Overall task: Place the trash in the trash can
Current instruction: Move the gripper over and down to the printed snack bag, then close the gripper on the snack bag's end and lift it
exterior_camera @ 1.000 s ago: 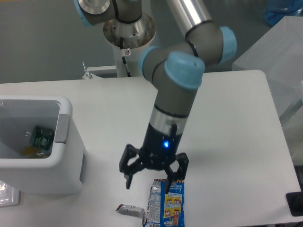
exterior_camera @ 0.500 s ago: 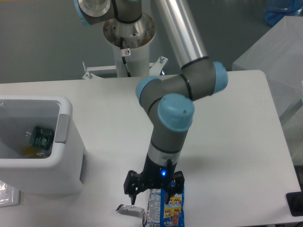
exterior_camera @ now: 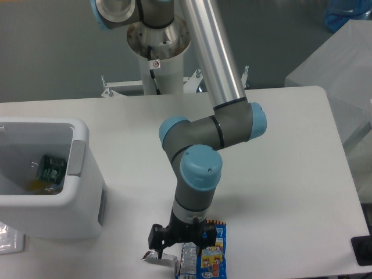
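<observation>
My gripper is going to grab the blue foil snack packet (exterior_camera: 209, 260) by its top (exterior_camera: 214, 225) next, to drop it into the white trash can.
My gripper (exterior_camera: 180, 245) is down at the table's front edge, its black fingers (exterior_camera: 154, 241) spread open over the top of the blue foil snack packet (exterior_camera: 209, 260). One finger stands just above the small silver wrapper (exterior_camera: 158, 258), which lies left of the packet. The packet's upper end is hidden under the gripper. The white trash can (exterior_camera: 81, 174) stands at the left edge, well away from the gripper. Inside it lies a dark green can (exterior_camera: 49, 170).
The arm's base column (exterior_camera: 157, 46) rises behind the table. A grey block (exterior_camera: 343, 64) stands at the right beyond the table edge. A dark object (exterior_camera: 363, 250) sits at the lower right corner.
The arm has folded lower and moved the gripper down and slightly left, from hovering above the blue packet to sitting low over its top end beside the silver wrapper.
</observation>
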Available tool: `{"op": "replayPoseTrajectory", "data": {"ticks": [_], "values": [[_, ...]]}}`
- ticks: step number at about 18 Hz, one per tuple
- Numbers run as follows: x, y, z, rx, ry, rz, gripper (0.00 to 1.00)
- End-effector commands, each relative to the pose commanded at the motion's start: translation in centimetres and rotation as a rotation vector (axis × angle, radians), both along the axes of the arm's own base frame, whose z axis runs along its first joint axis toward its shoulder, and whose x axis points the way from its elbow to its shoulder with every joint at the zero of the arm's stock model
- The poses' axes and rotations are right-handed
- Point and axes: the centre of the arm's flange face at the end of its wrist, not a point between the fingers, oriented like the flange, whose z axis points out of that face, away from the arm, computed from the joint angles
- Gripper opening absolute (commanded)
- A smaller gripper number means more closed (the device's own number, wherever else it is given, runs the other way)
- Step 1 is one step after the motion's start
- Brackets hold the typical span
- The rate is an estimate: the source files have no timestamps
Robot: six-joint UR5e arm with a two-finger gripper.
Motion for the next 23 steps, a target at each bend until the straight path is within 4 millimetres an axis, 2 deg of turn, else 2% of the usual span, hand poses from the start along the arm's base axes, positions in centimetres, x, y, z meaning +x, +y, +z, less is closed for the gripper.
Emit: {"op": "replayPoseTrajectory", "data": {"ticks": [5,9,15,17,23], "values": [[0.6,0.5,-1.4,-0.035,0.004,0.025,1.0],[0.8,1.4,-1.7,-0.038,0.004,0.054,1.0],[1.1,1.5,-2.5,-0.074,0.011,0.138,0.98],[1.5,1.8,-3.5,-0.095,0.017,0.155,0.98],[1.3,2.5,-3.8,-0.099,0.025,0.182,0.98]]}}
